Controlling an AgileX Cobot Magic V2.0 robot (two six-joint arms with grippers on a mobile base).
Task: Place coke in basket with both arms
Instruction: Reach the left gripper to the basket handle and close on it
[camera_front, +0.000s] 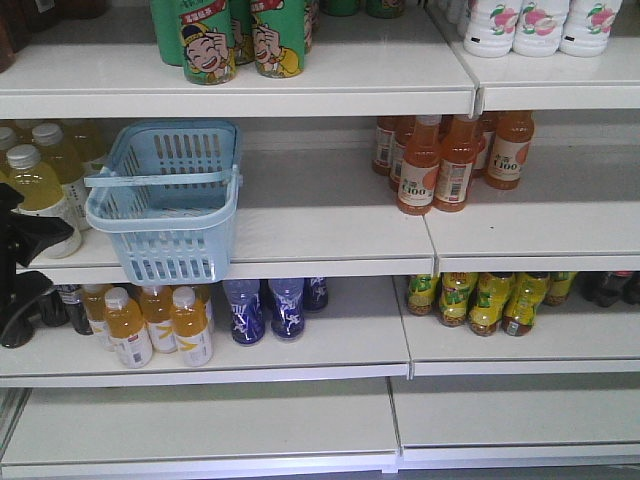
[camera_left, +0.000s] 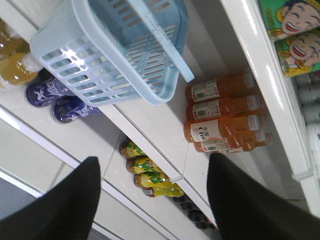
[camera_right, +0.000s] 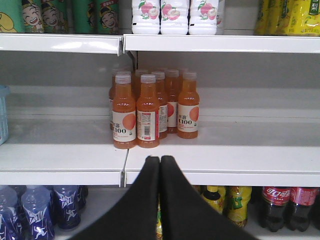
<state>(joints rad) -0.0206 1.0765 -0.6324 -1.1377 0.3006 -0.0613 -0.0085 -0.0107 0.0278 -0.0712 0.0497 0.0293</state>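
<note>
My left gripper needs to grab the basket by its thin handle (camera_front: 160, 181) next. That way the light blue basket's open top (camera_front: 172, 152) stays free for the coke.
No coke can shows in any view. The light blue basket (camera_front: 165, 200) stands on the middle shelf at the left, its front overhanging the shelf edge and its thin handle swung across the top. In the left wrist view the basket (camera_left: 110, 50) lies ahead and above my left gripper (camera_left: 155, 200), which is open wide with nothing between its fingers. Part of the left arm (camera_front: 25, 270) shows as a black shape at the left edge. My right gripper (camera_right: 160, 159) is shut and empty, in front of the middle shelf's edge. A sliver of the basket (camera_right: 2, 115) shows at far left.
Orange juice bottles (camera_front: 440, 160) crowd the middle shelf on the right. Green cartoon cans (camera_front: 240, 40) and white bottles (camera_front: 540, 25) fill the top shelf. Below are yellow-labelled bottles (camera_front: 480, 300), purple bottles (camera_front: 265, 310), orange drinks (camera_front: 160, 325) and dark cola bottles (camera_right: 285, 205).
</note>
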